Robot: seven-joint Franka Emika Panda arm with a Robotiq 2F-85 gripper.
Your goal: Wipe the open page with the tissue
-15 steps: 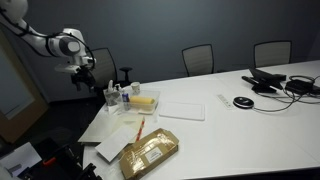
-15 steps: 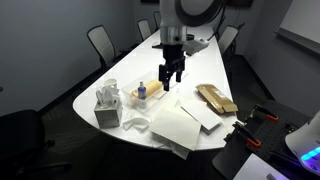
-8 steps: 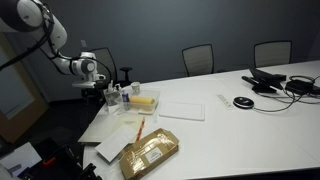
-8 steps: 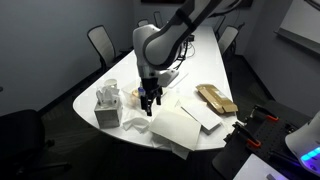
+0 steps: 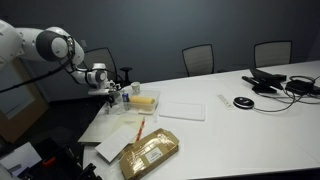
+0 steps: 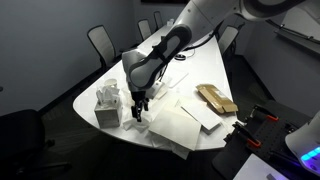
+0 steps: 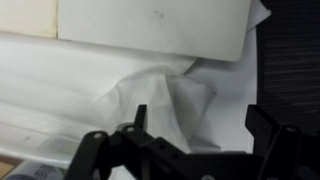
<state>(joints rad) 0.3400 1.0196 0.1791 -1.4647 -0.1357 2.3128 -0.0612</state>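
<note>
The tissue's raised fold (image 7: pixel 177 110) is between my gripper's fingers but below their ends. My gripper should go lower before it closes, because it would miss the fold now.
The open page (image 5: pixel 122 127) of the flat-spread book lies near the table's end, with a thin red-and-white strip along its edge; it also shows in an exterior view (image 6: pixel 180 128). The tissue (image 6: pixel 134 123), a small crumpled white wad, lies on the table beside the book, and in the wrist view (image 7: pixel 165 98) it sits just ahead of the fingers. My gripper (image 6: pixel 138 107) hangs low just above the tissue, and it also shows in an exterior view (image 5: pixel 103 82). In the wrist view the gripper (image 7: pixel 202 128) is open and empty, its fingers on either side of the wad.
A tissue box (image 6: pixel 107 106) stands close beside the gripper, with small bottles (image 5: pixel 121 95) nearby. A tan cardboard box (image 5: pixel 150 152) lies by the book. A white pad (image 5: pixel 182 110) sits mid-table. Cables and devices (image 5: pixel 270 82) lie at the far end. Chairs (image 5: pixel 198 58) ring the table.
The arm has swung from high above the table down toward the table's end. The gripper has dropped to just over the tissue by the tissue box.
</note>
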